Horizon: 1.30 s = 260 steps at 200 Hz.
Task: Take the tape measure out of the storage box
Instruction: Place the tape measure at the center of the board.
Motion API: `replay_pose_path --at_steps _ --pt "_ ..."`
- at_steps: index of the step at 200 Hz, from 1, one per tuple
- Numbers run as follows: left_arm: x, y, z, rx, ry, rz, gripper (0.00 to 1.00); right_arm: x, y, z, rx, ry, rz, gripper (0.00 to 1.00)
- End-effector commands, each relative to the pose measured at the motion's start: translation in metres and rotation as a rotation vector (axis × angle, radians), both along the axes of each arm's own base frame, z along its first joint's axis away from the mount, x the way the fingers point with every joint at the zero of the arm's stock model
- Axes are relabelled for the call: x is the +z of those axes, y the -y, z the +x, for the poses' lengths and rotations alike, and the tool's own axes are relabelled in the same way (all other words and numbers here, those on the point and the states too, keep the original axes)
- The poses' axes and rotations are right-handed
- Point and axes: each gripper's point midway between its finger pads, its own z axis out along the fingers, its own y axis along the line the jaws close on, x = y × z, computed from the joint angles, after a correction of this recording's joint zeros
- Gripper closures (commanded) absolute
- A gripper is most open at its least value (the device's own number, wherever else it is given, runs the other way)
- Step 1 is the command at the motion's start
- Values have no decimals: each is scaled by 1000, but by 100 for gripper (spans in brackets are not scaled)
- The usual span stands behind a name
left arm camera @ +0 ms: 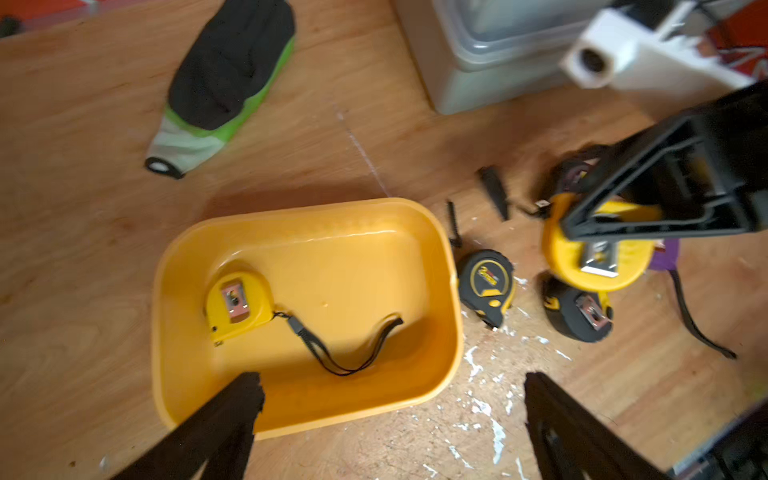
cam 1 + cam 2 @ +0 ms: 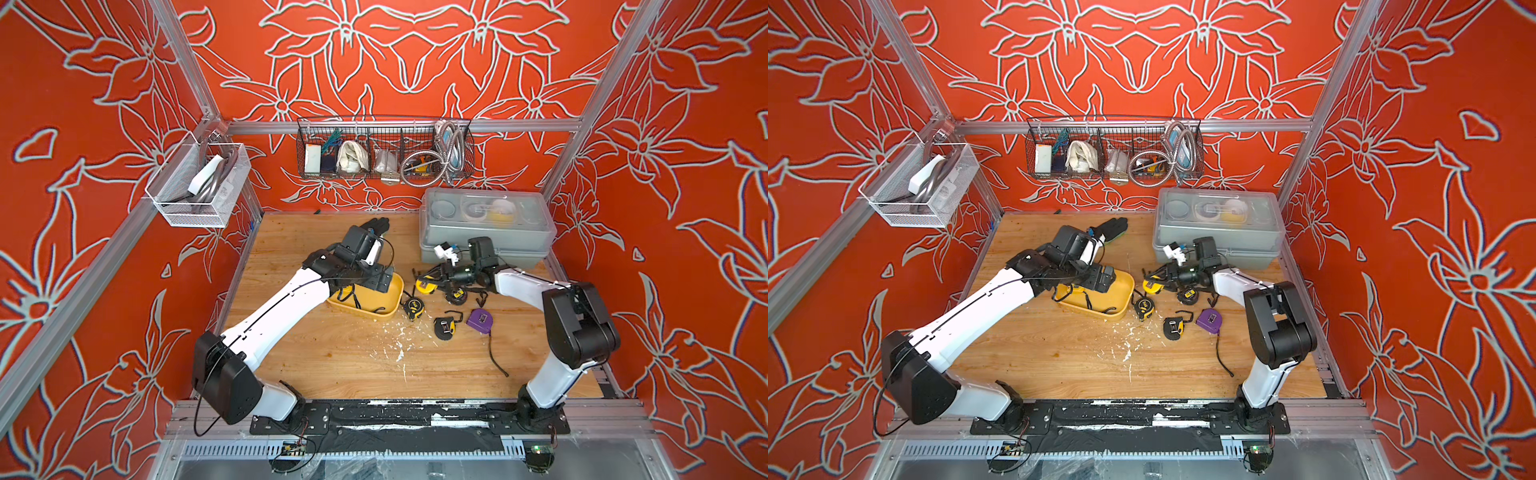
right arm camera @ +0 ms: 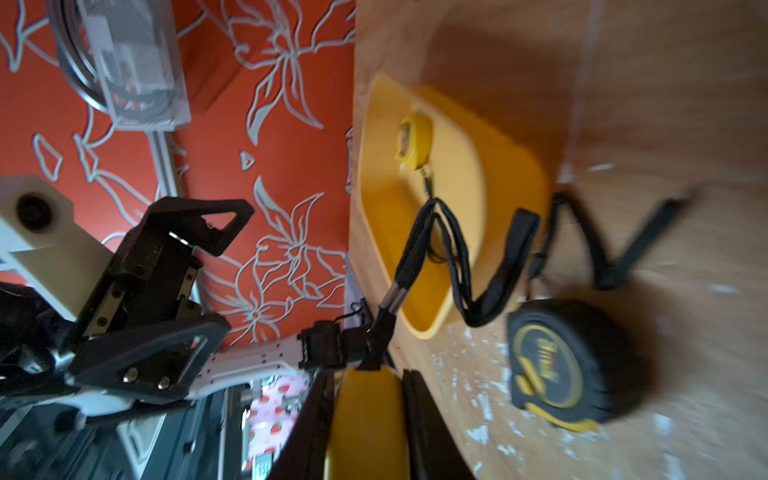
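Observation:
I need to keep holding the yellow tape measure with my right gripper and lower it about 11 cm toward the tabletop before I let go. It is still above the wood, near the box's rim.
The yellow storage box (image 2: 386, 311) (image 1: 451, 291) sits mid-table. Inside it lies a small yellow tape measure (image 1: 239, 301) (image 3: 413, 139) with a black wrist strap (image 1: 353, 353). In both top views my left arm hides that tape measure. My left gripper (image 1: 392, 390) (image 2: 379, 281) hangs open over the box's near rim, holding nothing. Just right of the box, my right gripper (image 3: 368, 415) (image 2: 430, 283) is shut on a larger yellow tape measure (image 1: 594, 257) (image 3: 365, 419), low over the table.
Loose tape measures lie right of the box: black-and-yellow (image 2: 413, 308), black (image 2: 444, 328), black (image 2: 455, 296), purple (image 2: 480, 321) with a trailing strap. A grey toolbox (image 2: 486, 232) stands back right, a glove (image 2: 376, 226) behind the box. Wire baskets (image 2: 384, 151) (image 2: 199, 183) hang on the walls.

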Motion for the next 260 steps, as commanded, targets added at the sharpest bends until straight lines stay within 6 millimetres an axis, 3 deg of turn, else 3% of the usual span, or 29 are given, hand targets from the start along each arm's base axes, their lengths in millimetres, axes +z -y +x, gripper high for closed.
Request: replay_pose_path --at_steps 1,20,44,96,142,163,170,179,182,184,187,216,260 --pt "-50 -40 1 148 -175 127 0 -18 16 -15 41 34 -123 91" --pt "-81 -52 4 180 -268 191 0 -35 25 -15 12 17 -165 91" --pt "-104 -56 13 194 -312 251 0 -54 32 -19 4 6 -212 91" --pt "-129 -70 22 289 -404 282 0 -86 41 -30 12 -15 -290 89" --pt "-144 -77 23 351 -485 256 0 -99 36 -18 19 59 -293 82" --pt "-153 -78 20 382 -542 218 0 -104 38 -13 3 84 -308 72" --pt "-154 -79 20 388 -547 212 0 -105 39 -13 -7 94 -313 64" --pt "-154 -79 22 391 -542 216 0 -103 38 -12 -9 107 -305 40" --pt "-155 -80 22 392 -543 220 0 -102 37 -12 -6 111 -302 23" --pt "-155 -80 23 394 -542 222 0 -102 37 -12 -7 111 -302 7" --pt "-155 -81 23 397 -544 228 0 -102 37 -12 -9 114 -304 1" --pt "-160 -84 27 417 -561 260 0 -89 34 -13 -15 162 -299 0" --pt "-168 -88 35 454 -558 289 0 -47 47 -10 -80 327 -400 0"
